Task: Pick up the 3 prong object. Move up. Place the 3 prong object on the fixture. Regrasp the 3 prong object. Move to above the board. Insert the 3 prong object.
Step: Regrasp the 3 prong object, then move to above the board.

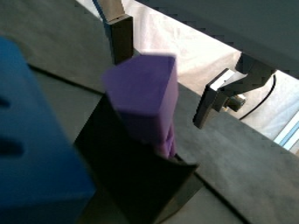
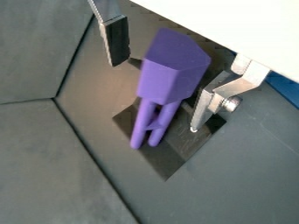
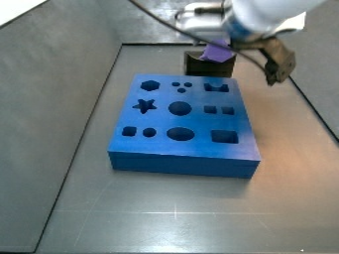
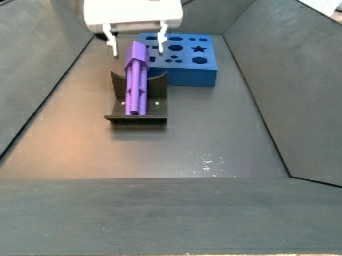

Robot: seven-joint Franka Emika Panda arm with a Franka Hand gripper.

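The gripper grabs the purple 3 prong object by its thick upper body (image 3: 215, 50) (image 1: 140, 87) next, to lift it for insertion with its prongs free.
The purple 3 prong object (image 4: 135, 78) rests tilted on the dark fixture (image 4: 138, 117), prongs down in the notch; it also shows in both wrist views (image 1: 145, 94) (image 2: 165, 80) and a side view (image 3: 216, 52). My gripper (image 4: 135, 42) is over its upper end, open, with one finger on each side. One dark pad (image 2: 117, 41) stands clearly apart from the object. The other finger (image 2: 208, 101) is close beside it. The blue board (image 3: 185, 123) with shaped holes lies next to the fixture (image 3: 205, 66); it also shows in a side view (image 4: 191, 58).
Sloping grey walls (image 4: 54, 90) enclose the dark floor (image 4: 201, 150) round the board and the fixture. White cloth (image 1: 187, 48) lies beyond the wall.
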